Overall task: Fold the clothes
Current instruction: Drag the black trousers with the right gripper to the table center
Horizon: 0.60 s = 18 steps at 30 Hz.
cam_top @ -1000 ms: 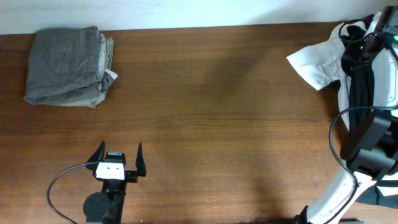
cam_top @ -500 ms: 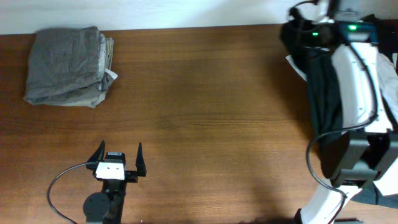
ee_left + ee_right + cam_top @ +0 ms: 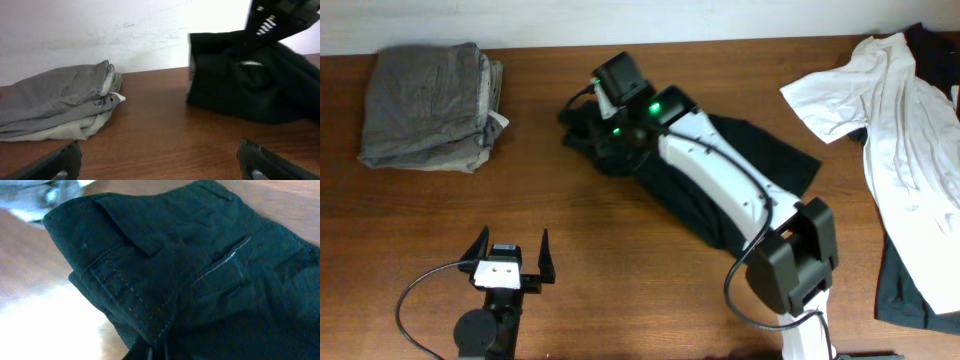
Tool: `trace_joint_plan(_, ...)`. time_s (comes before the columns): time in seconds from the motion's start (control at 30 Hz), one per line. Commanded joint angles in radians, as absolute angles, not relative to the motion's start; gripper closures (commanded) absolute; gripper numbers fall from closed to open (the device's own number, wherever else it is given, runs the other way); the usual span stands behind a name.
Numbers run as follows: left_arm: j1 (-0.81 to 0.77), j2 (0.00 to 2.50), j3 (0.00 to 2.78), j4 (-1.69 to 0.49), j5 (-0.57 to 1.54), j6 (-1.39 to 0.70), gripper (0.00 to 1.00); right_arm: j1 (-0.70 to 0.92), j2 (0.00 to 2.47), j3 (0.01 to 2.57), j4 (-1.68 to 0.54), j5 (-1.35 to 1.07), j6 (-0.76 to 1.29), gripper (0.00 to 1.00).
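Observation:
The black garment's waistband is bunched in the right gripper's fingers, raised above the table, and it's too early to let go. The right gripper should keep holding the garment and drag it about 9 cm across the table first, then open.
A black shorts-like garment [image 3: 760,155] lies stretched across the table's middle, its left end bunched and lifted. My right gripper [image 3: 607,132] is shut on that left end. The right wrist view shows the garment's waistband and a welt pocket [image 3: 220,265] close up, with the fingers buried in cloth. The garment also shows in the left wrist view [image 3: 240,85]. No white stripe shows. A white T-shirt [image 3: 880,90] lies at the far right over another black garment [image 3: 910,290]. My left gripper [image 3: 510,255] is open and empty near the front edge, also seen in its own view [image 3: 160,165].
A folded grey garment [image 3: 425,105] sits at the back left corner, also in the left wrist view [image 3: 55,102]. A white wall runs behind the table's far edge. The right arm [image 3: 720,175] spans the table diagonally over the black garment.
My right arm has swung from the far right pile to the table's middle-left, pulling the black garment out with it. The left arm has not moved.

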State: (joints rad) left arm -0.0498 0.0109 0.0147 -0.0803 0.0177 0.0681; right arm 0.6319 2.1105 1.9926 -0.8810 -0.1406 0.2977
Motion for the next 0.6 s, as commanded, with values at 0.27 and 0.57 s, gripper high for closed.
trace_joint_plan(0.27,-0.052,0.005,0.008,-0.081,0.01,0.084,0.01,0.789,2.099,1.991,-0.849,-0.236,0.356,0.24)
trace_joint_plan(0.57,-0.052,0.005,0.008,-0.081,0.01,0.084,0.01,0.464,1.959,2.011,-1.158,-0.37,0.352,0.01)
